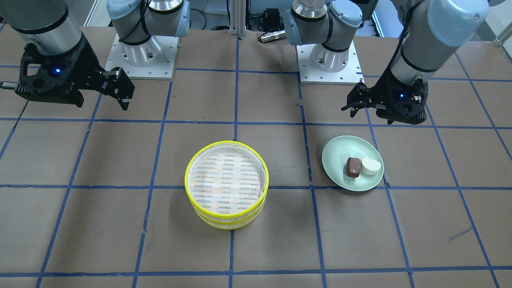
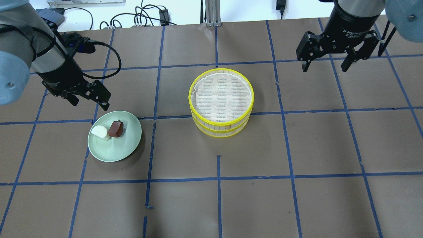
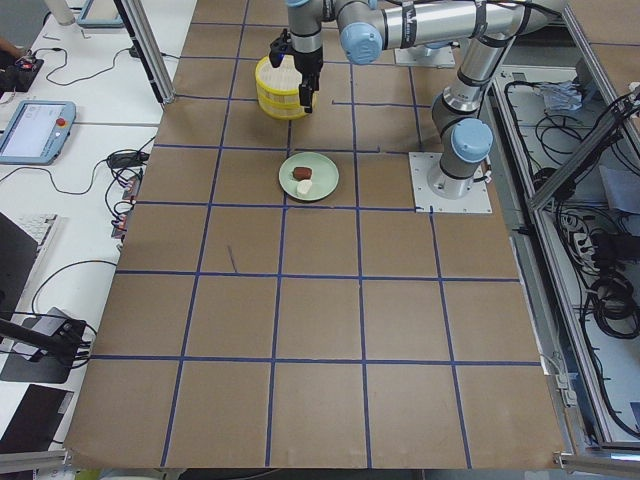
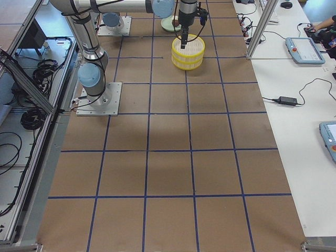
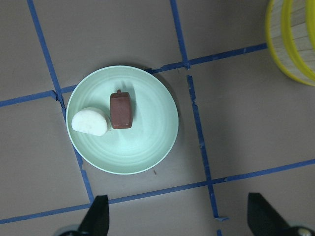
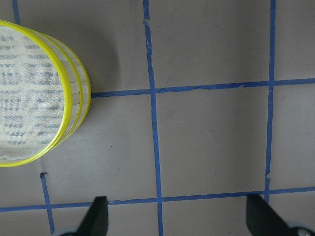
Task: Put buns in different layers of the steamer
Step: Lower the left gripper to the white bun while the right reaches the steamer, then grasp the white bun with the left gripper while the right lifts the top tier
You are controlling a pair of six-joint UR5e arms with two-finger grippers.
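I need to grab the top layer by its yellow rim (image 1: 187,177) with my right gripper next. Then the lower layer (image 1: 227,225) will be open for a bun.
Two steamer layers with yellow rims are stacked at the table's middle: the top layer (image 2: 221,69) and the lower layer (image 2: 219,132). The top layer's slatted floor (image 1: 226,176) is bare. The dark reddish-brown bun (image 2: 116,129) and the white bun (image 2: 99,132) lie side by side on a pale green plate (image 2: 114,150). My left gripper (image 2: 90,103) is open and empty, above the table just beyond the plate. In the left wrist view the brown bun (image 5: 121,111) and the white bun (image 5: 90,122) show on the plate. My right gripper (image 2: 324,67) is open and empty, to the right of the stack.
Brown paper with a blue tape grid covers the table (image 2: 297,148). The arm bases (image 1: 140,52) stand on white plates at the robot's side. Cables (image 2: 142,16) lie beyond the table's far edge. The stack's edge shows in the right wrist view (image 6: 74,93).
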